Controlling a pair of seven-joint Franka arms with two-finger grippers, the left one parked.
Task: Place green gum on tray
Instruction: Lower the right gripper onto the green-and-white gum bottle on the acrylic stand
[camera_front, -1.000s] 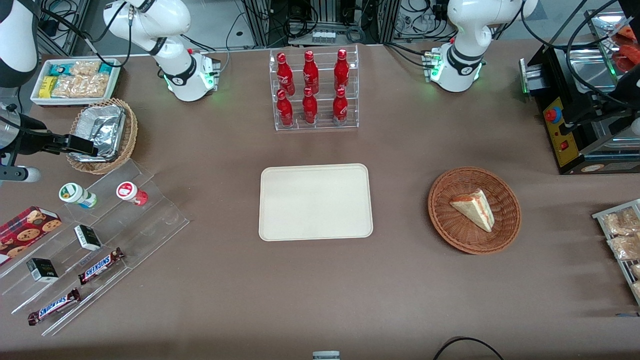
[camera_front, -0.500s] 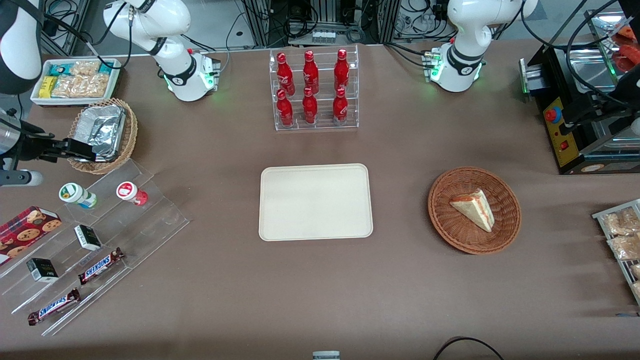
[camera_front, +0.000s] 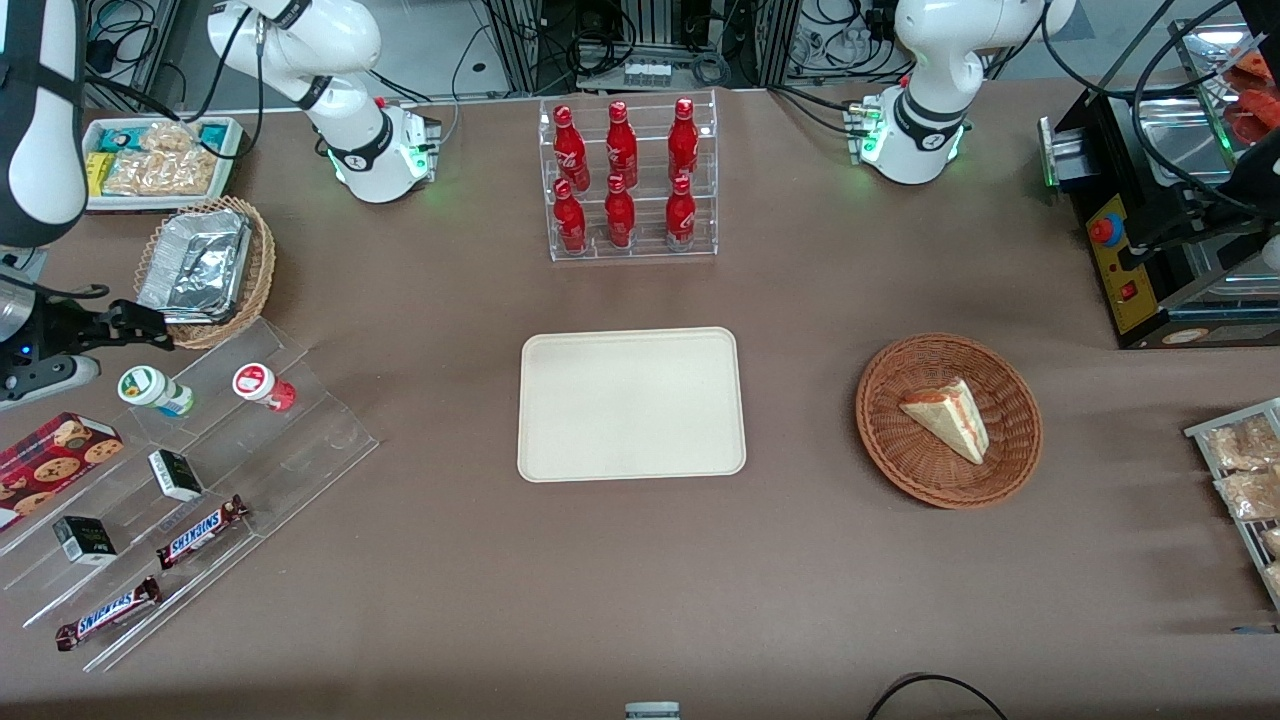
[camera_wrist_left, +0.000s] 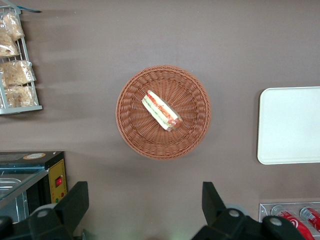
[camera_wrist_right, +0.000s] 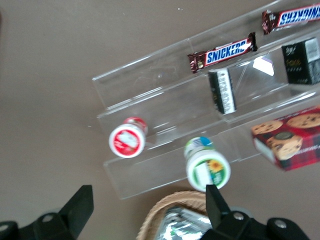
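Observation:
I need to grab the gum by its white lid (camera_front: 139, 385) with my right gripper next, so that I can place the green gum on the cream tray (camera_front: 632, 404).
The green gum (camera_front: 150, 388) is a small white bottle with a green-marked lid. It stands on the top step of the clear stepped stand (camera_front: 300, 440), toward the working arm's end of the table. In the right wrist view the green gum (camera_wrist_right: 208, 169) sits close to one black fingertip (camera_wrist_right: 216, 202). My right gripper (camera_front: 150, 328) hovers high above the table, a little farther from the front camera than the gum, between the gum and the foil-filled basket. It (camera_wrist_right: 147, 210) is open and empty. The cream tray (camera_front: 632, 404) lies bare at the table's middle and also shows in the left wrist view (camera_wrist_left: 290, 125).
A red-lidded bottle (camera_front: 262, 385) stands beside the gum. A wicker basket with a foil container (camera_front: 205, 265) is close to the gripper. The stand holds Snickers bars (camera_front: 200, 530) and small dark boxes, with a cookie box (camera_front: 50, 455) beside it. Cola bottle rack (camera_front: 625, 180); sandwich basket (camera_front: 948, 420).
My right gripper has moved off the foil basket, nearer to the front camera and toward the green gum. The gum and tray have not moved.

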